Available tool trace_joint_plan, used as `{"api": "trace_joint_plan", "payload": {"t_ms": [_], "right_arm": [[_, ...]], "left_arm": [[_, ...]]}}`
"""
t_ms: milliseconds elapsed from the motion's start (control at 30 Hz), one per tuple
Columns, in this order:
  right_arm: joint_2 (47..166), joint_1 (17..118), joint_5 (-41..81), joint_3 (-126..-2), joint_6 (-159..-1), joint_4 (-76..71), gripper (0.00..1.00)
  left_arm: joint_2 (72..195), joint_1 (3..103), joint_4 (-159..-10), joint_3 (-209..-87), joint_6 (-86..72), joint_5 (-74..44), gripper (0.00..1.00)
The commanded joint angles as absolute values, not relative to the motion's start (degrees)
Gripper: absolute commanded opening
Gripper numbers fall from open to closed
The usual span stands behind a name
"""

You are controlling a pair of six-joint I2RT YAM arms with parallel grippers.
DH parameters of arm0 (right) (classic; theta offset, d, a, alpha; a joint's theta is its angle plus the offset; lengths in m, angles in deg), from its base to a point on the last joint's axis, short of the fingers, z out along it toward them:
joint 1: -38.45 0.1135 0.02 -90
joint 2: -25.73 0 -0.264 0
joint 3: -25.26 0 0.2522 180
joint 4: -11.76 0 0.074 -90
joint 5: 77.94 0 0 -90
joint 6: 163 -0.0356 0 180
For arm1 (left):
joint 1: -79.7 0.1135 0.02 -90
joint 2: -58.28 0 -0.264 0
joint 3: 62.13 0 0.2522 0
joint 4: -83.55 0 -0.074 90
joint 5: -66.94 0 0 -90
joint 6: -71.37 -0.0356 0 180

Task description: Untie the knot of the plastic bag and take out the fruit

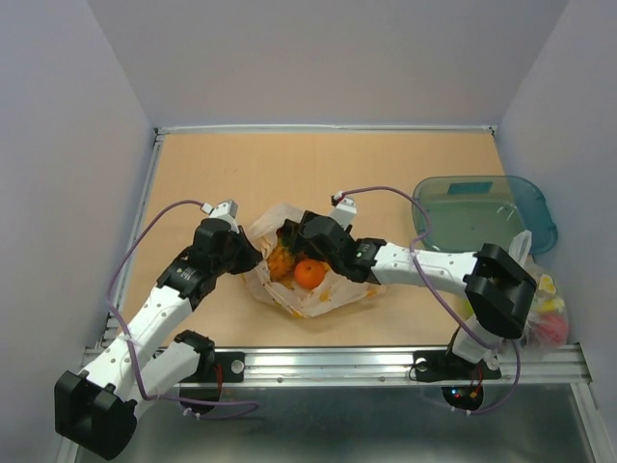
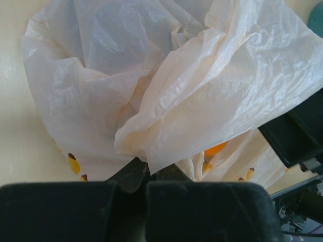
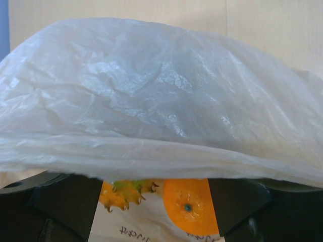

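Observation:
My right gripper moves to the pineapple's top, before closing on the pineapple's top [image 1: 288,233]. The pineapple's body and the orange show between my fingers, so closing now would miss.
The plastic bag [image 1: 289,289] lies mid-table with its mouth open; no knot shows. An orange [image 1: 309,274] and the pineapple [image 1: 280,260] lie inside; other fruit is hidden. My left gripper [image 1: 249,253] is at the bag's left rim. In the left wrist view it [image 2: 149,169] is shut on a fold of the bag [image 2: 202,91]. My right gripper [image 1: 297,239] reaches into the mouth from the right. In the right wrist view it [image 3: 156,189] is open, and bag film [image 3: 151,101] drapes over its fingers [image 3: 65,206]. The orange [image 3: 189,201] and the pineapple's body [image 3: 121,194] lie between them.
A teal tray [image 1: 482,207] sits at the back right. A clearer bag with green, yellow and red contents [image 1: 545,304] lies at the right edge beside the right arm's base. Metal rails [image 1: 386,362] border the table front and sides.

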State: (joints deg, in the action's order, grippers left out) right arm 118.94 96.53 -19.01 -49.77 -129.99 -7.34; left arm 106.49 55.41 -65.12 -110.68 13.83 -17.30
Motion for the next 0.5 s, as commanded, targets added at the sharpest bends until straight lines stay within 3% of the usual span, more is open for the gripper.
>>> {"api": "trace_joint_plan", "payload": {"t_ms": [0,367,433,467], "right_arm": [[122.92,94.97,-21.87,-50.28,-137.51,-0.52,0.83],[131.10,88.20,-10.20,-55.21,-131.55,7.04,0.81],[131.98,86.62,-6.77,-54.94,-130.14,11.68,0.78],[132.33,86.09,-3.45,-54.86,-128.56,13.02,0.72]], "left_arm": [[106.54,55.53,-66.51,-114.03,11.86,-14.71,0.00],[107.59,54.66,-69.15,-113.16,16.96,-14.09,0.00],[107.94,54.57,-69.85,-112.19,18.18,-15.58,0.00],[108.12,54.48,-70.03,-111.84,18.71,-15.85,0.00]]}}
